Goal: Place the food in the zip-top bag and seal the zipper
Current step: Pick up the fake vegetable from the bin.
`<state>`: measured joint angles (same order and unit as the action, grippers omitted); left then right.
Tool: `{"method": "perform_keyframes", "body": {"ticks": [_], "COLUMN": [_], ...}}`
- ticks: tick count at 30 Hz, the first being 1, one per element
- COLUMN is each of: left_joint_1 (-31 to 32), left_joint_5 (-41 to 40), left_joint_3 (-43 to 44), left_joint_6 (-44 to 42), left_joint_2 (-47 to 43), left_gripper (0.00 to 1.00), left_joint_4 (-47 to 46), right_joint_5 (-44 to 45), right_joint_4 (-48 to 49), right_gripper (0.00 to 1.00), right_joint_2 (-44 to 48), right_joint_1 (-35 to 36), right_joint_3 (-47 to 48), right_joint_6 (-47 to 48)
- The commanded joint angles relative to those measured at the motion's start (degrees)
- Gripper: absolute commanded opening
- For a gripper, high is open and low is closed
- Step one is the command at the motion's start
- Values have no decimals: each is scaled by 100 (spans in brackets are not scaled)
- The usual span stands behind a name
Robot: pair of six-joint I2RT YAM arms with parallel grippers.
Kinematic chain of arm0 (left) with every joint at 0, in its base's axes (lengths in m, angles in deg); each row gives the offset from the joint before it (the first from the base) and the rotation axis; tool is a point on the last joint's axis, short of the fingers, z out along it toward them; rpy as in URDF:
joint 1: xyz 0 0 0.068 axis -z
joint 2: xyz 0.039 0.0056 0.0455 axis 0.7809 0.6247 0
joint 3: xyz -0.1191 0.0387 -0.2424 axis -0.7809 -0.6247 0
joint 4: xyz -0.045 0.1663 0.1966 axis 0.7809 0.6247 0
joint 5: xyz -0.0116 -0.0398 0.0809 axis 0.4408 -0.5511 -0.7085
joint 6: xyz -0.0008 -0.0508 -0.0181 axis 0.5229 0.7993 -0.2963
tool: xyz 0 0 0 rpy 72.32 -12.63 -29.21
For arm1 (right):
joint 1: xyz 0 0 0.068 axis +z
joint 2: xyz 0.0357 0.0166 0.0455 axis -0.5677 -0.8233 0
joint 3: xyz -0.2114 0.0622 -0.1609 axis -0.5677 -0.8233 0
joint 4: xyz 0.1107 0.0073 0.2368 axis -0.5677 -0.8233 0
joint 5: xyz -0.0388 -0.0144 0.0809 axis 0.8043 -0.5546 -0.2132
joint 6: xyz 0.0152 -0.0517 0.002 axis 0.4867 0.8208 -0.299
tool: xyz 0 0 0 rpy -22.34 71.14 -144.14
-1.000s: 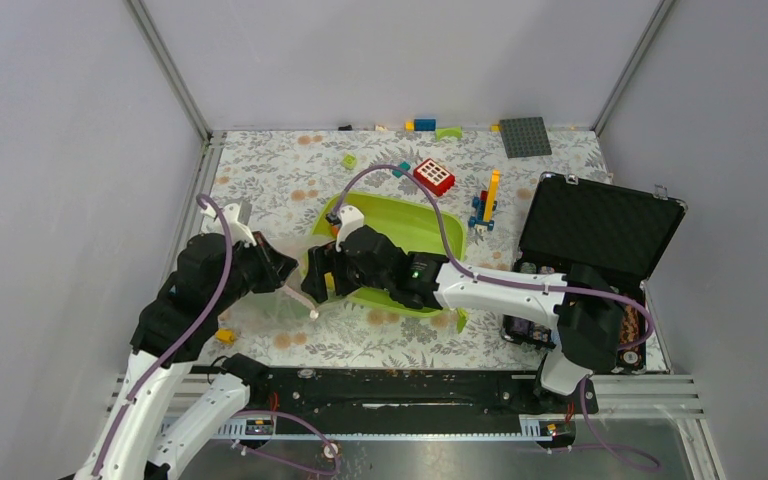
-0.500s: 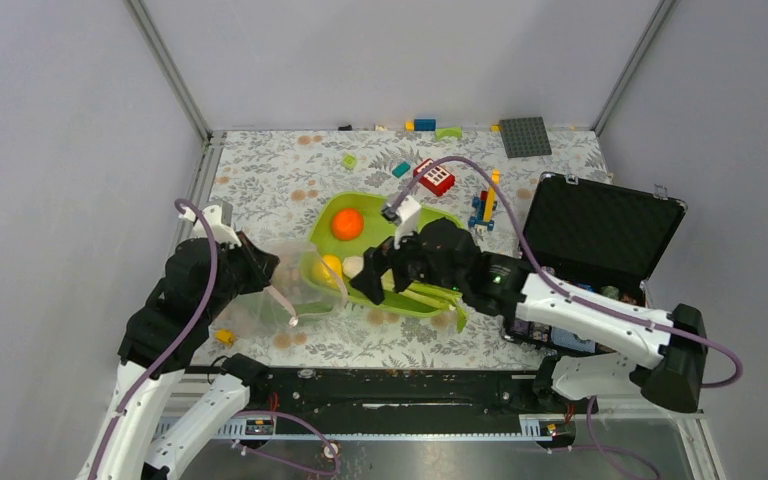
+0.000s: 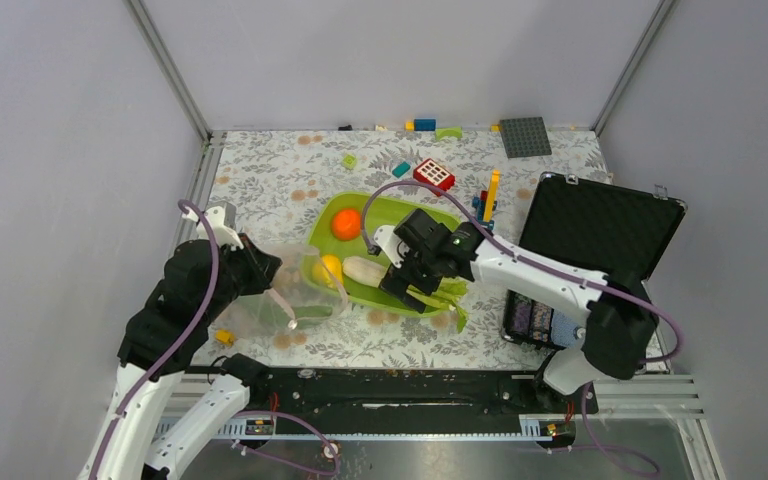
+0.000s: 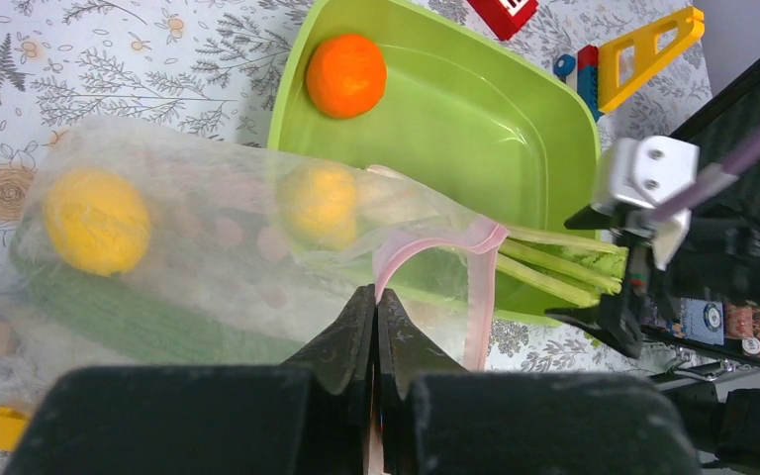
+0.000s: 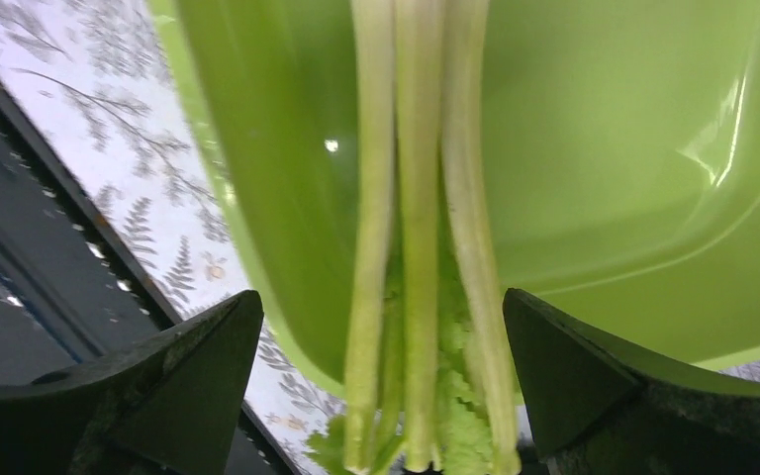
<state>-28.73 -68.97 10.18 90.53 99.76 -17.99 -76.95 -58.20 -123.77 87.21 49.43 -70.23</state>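
My right gripper would miss the celery's stalks now, as its fingers are above them; it should lower first, then close on them.
My left gripper point(image 3: 272, 275) is shut on the pinkish zipper point(image 4: 426, 247) at the mouth of the clear zip-top bag point(image 3: 275, 305). In the left wrist view point(image 4: 376, 297) the bag point(image 4: 208, 267) holds a yellow fruit point(image 4: 97, 220) and the dark green cucumber point(image 4: 129, 319). A second yellow fruit point(image 3: 328, 268) lies at the bag's mouth by the tray's left end; I cannot tell if it is inside. The orange fruit point(image 3: 346, 224) and the celery point(image 3: 370, 268) lie in the lime-green tray point(image 3: 430, 225). My right gripper point(image 3: 407, 292) is open, its fingers above the celery's green stalks point(image 5: 416, 247).
An open black case point(image 3: 600, 225) stands at the right. Loose bricks lie behind the tray: a red-and-white one point(image 3: 434, 176), a yellow-and-blue build point(image 3: 487, 200), a grey baseplate point(image 3: 525, 136). A small yellow brick point(image 3: 225, 337) lies left of the bag.
My right gripper has pulled back from the bag's mouth and moved right over the tray, above the celery's stalks. My left gripper has kept hold of the bag.
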Motion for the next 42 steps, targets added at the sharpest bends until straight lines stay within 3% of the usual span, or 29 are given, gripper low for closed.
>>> {"method": "perform_keyframes", "body": {"ticks": [1,19,22,25,28,35,42], "left_joint_1": [6,6,6,6,6,6,5], "left_joint_5": [213,331,331,347,499,590,438], "left_joint_3": [-39,-194,-223,-254,-272,-416,-466], "left_joint_6": [-104,-72,-64,-29,10,162,322], "left_joint_2": [45,176,182,201,238,245,219], "left_gripper": [0,0,0,0,0,0,0], "left_joint_4": [-453,-627,-646,-664,-733,-818,-896], "right_joint_5": [155,-184,-287,-441,-349,53,868], "right_joint_4": [-462,-134,-202,-229,-236,-571,-904], "right_gripper": [99,89,75,43,23,5,1], "right_joint_2": [-336,-1459,-1649,-1602,-1363,-528,624], "right_joint_1": [-267,-543,-566,-577,-581,-577,-583], "right_joint_3": [513,396,572,607,545,395,60], "right_joint_6": [677,972,918,930,991,1061,719]}}
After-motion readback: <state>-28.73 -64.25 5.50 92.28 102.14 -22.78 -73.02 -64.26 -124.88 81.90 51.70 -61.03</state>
